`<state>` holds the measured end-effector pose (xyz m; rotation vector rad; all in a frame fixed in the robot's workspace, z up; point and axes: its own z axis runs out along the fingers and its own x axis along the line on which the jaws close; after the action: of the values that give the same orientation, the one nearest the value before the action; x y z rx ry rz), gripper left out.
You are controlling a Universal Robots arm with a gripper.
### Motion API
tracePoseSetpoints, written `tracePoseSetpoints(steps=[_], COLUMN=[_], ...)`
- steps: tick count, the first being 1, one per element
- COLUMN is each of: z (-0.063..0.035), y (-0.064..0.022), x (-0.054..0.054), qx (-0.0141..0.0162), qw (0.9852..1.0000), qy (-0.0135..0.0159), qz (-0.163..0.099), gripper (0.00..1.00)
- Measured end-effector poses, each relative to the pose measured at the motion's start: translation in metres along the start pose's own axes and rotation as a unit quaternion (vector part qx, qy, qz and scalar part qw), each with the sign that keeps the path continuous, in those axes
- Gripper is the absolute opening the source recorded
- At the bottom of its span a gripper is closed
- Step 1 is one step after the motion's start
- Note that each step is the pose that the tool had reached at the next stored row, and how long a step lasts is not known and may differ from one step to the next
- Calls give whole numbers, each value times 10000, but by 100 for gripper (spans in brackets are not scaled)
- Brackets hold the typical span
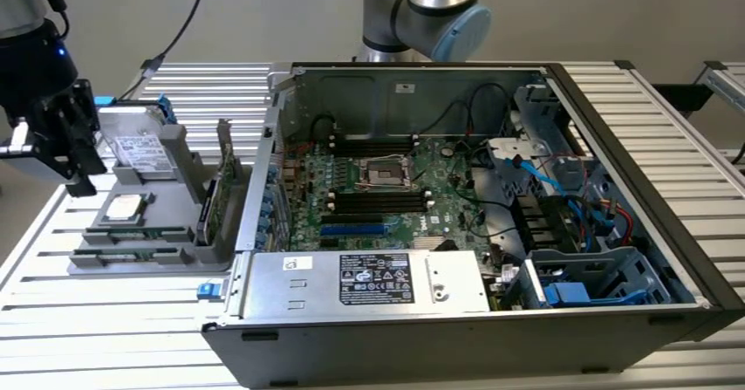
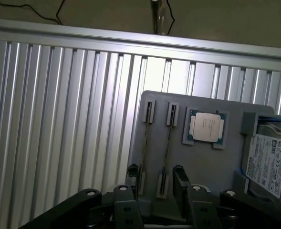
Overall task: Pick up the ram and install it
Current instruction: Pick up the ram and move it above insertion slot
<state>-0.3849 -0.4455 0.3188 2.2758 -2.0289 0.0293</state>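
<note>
The holder's grey blocks hold the ram at its ends. My gripper needs to grab the ram next by the open middle of its top edge (image 1: pixel 128 256).
Two ram sticks stand on edge in the slots of a grey parts holder (image 1: pixel 174 159). In the wrist view they are thin dark lines, one ram stick (image 2: pixel 168 143) beside the other (image 2: pixel 145 143). In the exterior view a ram stick (image 1: pixel 131 233) lies along the holder's near end. My gripper (image 2: pixel 154 179) hangs above the holder, open, with nothing between its fingers (image 2: pixel 178 181). In the exterior view the gripper (image 1: pixel 72 167) is at the far left, over the holder's left edge. The open computer case (image 1: pixel 652 172) shows the motherboard with its black slots (image 1: pixel 379 200).
The holder also carries a silver processor (image 2: pixel 207 126), a hard drive (image 2: pixel 269 164) and a tall green expansion card (image 1: pixel 215 202) next to the case wall. A power supply (image 1: pixel 372 281) fills the case's near side. The table (image 1: pixel 105 338) is ribbed aluminium.
</note>
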Motion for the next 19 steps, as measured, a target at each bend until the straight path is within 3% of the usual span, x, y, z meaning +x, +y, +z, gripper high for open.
tracePoseSetpoints(steps=[19], z=[349], y=[-13], x=[37], qx=[0], qw=[10000], qy=[0], qz=[-1], gripper=[42])
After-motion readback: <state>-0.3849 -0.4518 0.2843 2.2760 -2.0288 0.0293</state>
